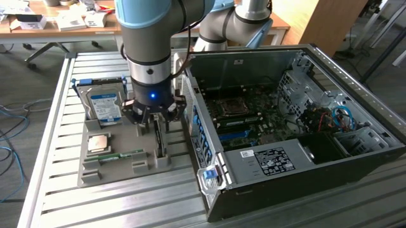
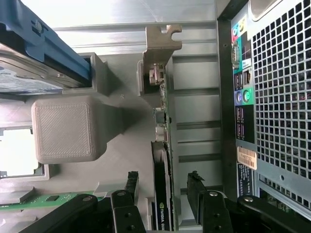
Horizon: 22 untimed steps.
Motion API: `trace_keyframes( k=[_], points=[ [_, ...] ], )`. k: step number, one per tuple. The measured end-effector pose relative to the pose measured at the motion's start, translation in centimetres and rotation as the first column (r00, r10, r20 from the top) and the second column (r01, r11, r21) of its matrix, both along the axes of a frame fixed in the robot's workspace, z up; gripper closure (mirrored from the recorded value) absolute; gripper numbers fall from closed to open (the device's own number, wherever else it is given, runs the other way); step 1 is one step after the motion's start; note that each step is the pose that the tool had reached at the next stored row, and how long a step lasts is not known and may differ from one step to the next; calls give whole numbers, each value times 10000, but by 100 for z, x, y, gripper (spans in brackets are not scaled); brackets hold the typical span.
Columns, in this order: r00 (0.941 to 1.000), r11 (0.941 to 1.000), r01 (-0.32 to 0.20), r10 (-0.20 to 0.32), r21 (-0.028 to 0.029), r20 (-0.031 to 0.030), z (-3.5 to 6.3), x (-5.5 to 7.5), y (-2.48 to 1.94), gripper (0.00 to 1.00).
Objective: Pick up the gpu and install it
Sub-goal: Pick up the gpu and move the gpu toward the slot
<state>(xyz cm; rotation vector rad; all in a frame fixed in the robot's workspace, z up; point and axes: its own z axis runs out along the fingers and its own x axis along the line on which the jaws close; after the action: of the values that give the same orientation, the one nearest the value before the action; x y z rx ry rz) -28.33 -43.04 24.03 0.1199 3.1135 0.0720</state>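
Note:
My gripper grabs the GPU (image 2: 163,141) by its flat black cooler section (image 2: 163,194) next, across the GPU's two sides, since small metal parts stick out near the GPU's bracket.
The gpu (image 2: 163,141) stands on its edge in a slot of the grey holder tray (image 1: 127,170), its silver bracket (image 2: 160,46) at the far end. In the exterior view the gpu (image 1: 161,145) is a thin dark card just beside the open computer case (image 1: 285,118). My gripper (image 2: 163,187) is lowered over the card's near end and is open. One finger (image 2: 131,187) stands on each side of the card, with a gap showing between each finger and the card. In the exterior view my gripper (image 1: 155,128) hangs straight down from the arm onto the tray.
The tray also holds a silver hard drive (image 1: 104,107) with a blue-white label, a square processor chip (image 1: 100,142) and a green memory stick (image 1: 117,156). The case's rear port panel (image 2: 243,97) lies close beside the gpu. A slatted metal table (image 1: 127,204) carries everything.

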Motion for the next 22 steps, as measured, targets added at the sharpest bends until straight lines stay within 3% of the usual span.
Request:
trace_keyframes(
  k=[9,22],
  points=[
    [10000,10000,-1,1,0,0,-98,-7,3,47],
    [10000,10000,-1,1,0,0,-108,-7,18,47]
  ],
)
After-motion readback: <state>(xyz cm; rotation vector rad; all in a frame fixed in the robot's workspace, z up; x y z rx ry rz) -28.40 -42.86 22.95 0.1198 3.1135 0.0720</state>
